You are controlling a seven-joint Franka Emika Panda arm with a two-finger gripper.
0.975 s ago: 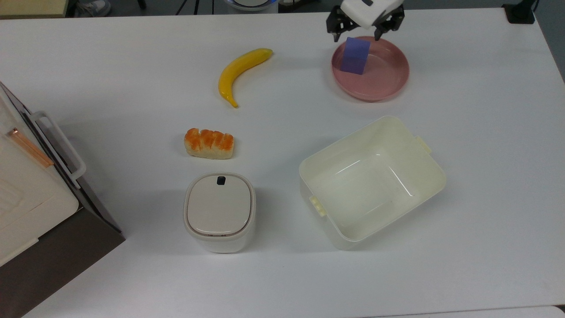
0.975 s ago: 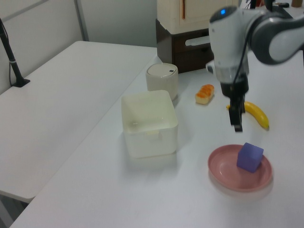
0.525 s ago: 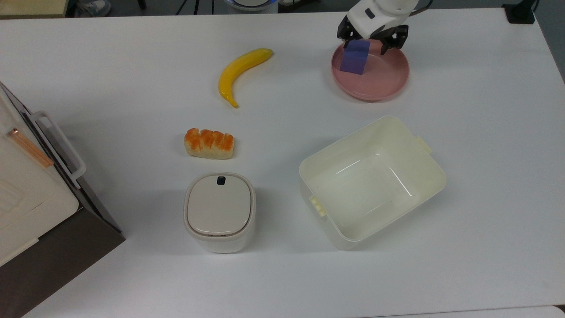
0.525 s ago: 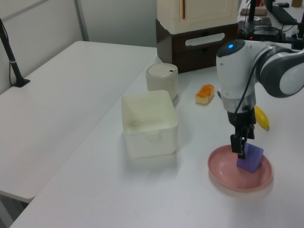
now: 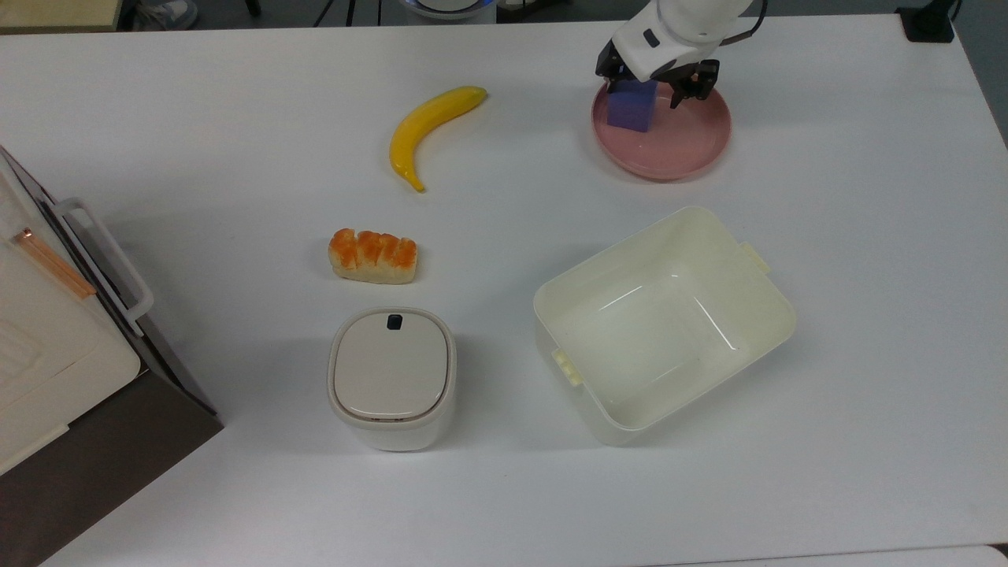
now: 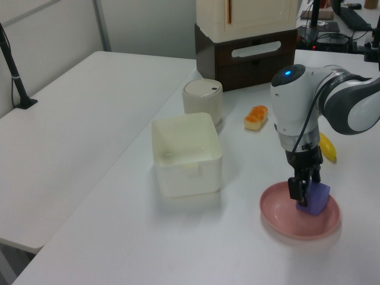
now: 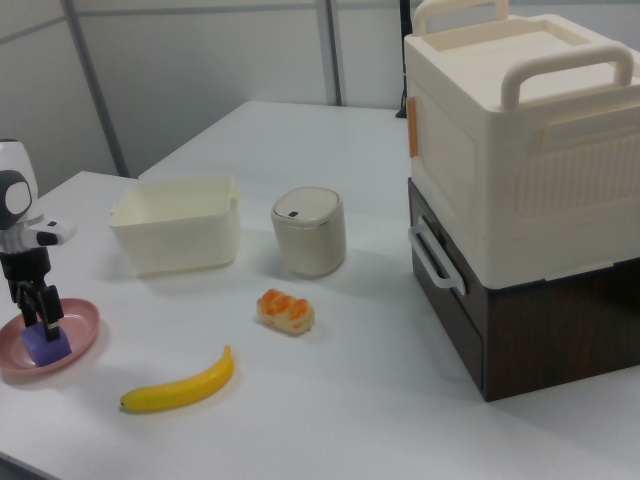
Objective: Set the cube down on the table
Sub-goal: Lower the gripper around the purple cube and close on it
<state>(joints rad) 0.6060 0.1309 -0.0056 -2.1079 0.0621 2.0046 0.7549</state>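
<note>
My gripper picks up the blue-purple cube by its upper part (image 6: 318, 189) next, to put it on the tabletop.
The blue-purple cube (image 5: 631, 112) rests on the pink plate (image 5: 677, 150) at the back of the white table (image 5: 827, 197), toward the top view's right. My gripper (image 5: 647, 83) is down at the cube, open, with one finger on each side of its upper part. From the left view the cube (image 6: 319, 199) sits on the plate (image 6: 285, 219) right behind the gripper (image 6: 301, 190), whose fingers reach down to it. The right view has the gripper (image 7: 38, 305) just above the cube (image 7: 46, 346), at that picture's left edge.
A banana (image 5: 429, 126) lies to the top view's left of the plate, with a bread roll (image 5: 372, 256) nearer the middle. A cream tub (image 5: 776, 291) and a lidded bin (image 5: 391, 374) stand in front. A stacked cabinet (image 5: 47, 354) fills the top view's left edge.
The gripper has come down from above the plate's far rim until its fingers straddle the cube. The cube and the plate have stayed in place.
</note>
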